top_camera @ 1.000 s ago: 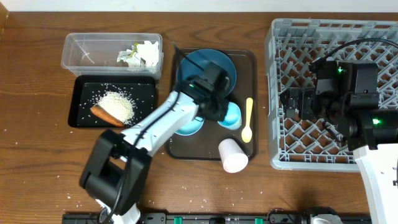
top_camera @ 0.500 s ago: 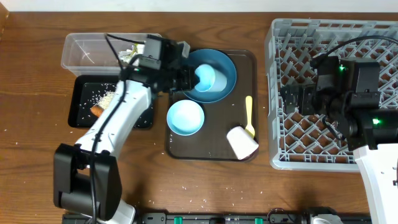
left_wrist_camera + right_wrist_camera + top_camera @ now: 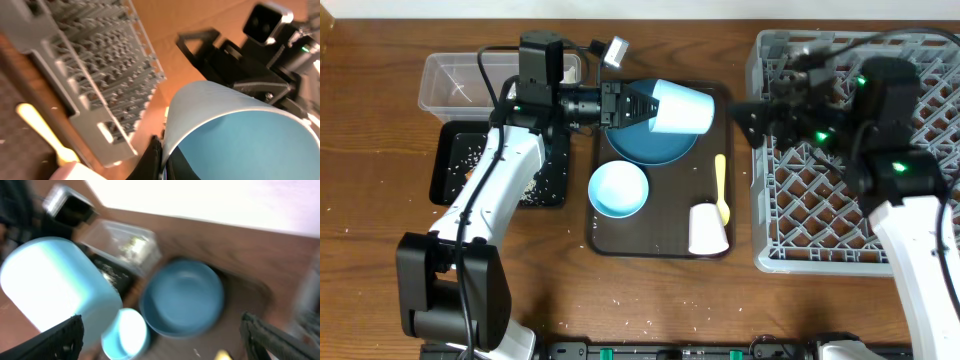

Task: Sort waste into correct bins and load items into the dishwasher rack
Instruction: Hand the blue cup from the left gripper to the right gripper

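The robot's right gripper should next grab the light blue cup around its closed base end (image 3: pixel 703 111), which leaves the cup's opening free, to load the cup rim-first into the dishwasher rack (image 3: pixel 860 225).
My left gripper (image 3: pixel 632 106) is shut on the rim of the light blue cup (image 3: pixel 682 107). It holds the cup on its side above the dark blue plate (image 3: pixel 645 145), mouth toward the wrist. In the left wrist view the fingers (image 3: pixel 156 159) pinch the cup wall (image 3: pixel 235 130). My right gripper (image 3: pixel 752 120) stands open at the dishwasher rack's (image 3: pixel 860 225) left edge, facing the cup (image 3: pixel 55 290), with nothing between its fingers (image 3: pixel 56 341). The light blue bowl (image 3: pixel 618 188), yellow spoon (image 3: pixel 721 190) and pink cup (image 3: pixel 708 230) lie on the brown tray.
The clear tub (image 3: pixel 460 78) sits at the back left, with paper scraps (image 3: pixel 131 245) showing in the right wrist view. The black tray (image 3: pixel 460 165) with scattered rice lies in front of it, partly under my left arm. The brown serving tray (image 3: pixel 660 245) lies between the bins and the rack.
The left gripper has lifted the light blue cup off the tray and swung it rightward onto its side. The right arm has swung left toward the tray. The pink cup shifted slightly.
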